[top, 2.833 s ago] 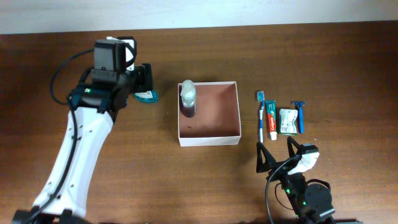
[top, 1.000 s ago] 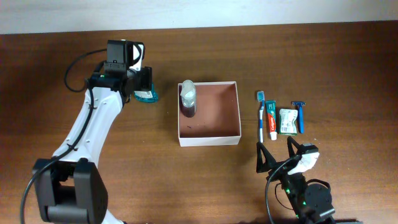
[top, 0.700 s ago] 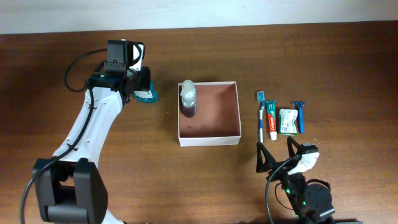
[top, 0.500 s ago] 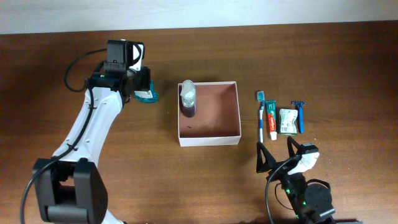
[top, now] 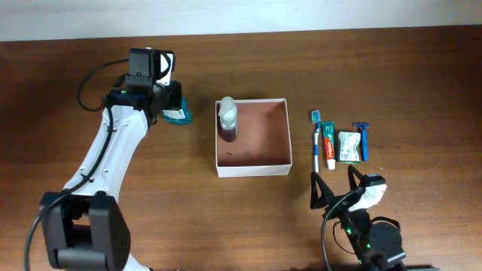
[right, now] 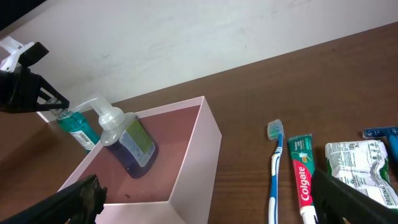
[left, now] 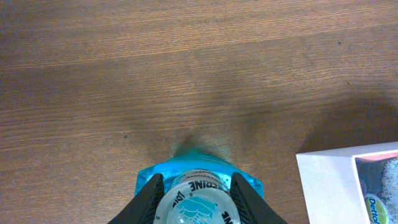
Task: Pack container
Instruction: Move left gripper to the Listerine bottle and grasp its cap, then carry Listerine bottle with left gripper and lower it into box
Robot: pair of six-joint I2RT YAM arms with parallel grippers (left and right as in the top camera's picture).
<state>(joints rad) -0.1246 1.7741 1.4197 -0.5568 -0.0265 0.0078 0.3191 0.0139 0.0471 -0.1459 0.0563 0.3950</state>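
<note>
My left gripper's fingers are tight against either side of the bottle's cap, so the teal mouthwash bottle (top: 177,114) (left: 198,190) would come up with the gripper if I lifted it now.
The container (top: 254,171) is a square white-walled box with a reddish-brown floor at the table's middle, also seen in the right wrist view (right: 200,163). A clear pump soap bottle (top: 227,119) stands inside by its left wall. A teal mouthwash bottle (top: 177,114) stands left of the box. My left gripper (top: 172,104) is over it. In the left wrist view both fingers (left: 148,200) press against the bottle's (left: 198,194) sides, so my left gripper (left: 198,202) is shut on it. My right gripper (top: 337,188) stands open near the front edge, holding nothing.
Right of the box lie a toothbrush (top: 316,140), a red toothpaste tube (top: 328,145), a green-white packet (top: 347,147) and a blue razor (top: 363,141), side by side. The box's corner (left: 328,186) shows at the lower right of the left wrist view.
The left arm has brought its gripper in over the teal bottle, and the jaws have narrowed onto it. The right arm has not moved.
</note>
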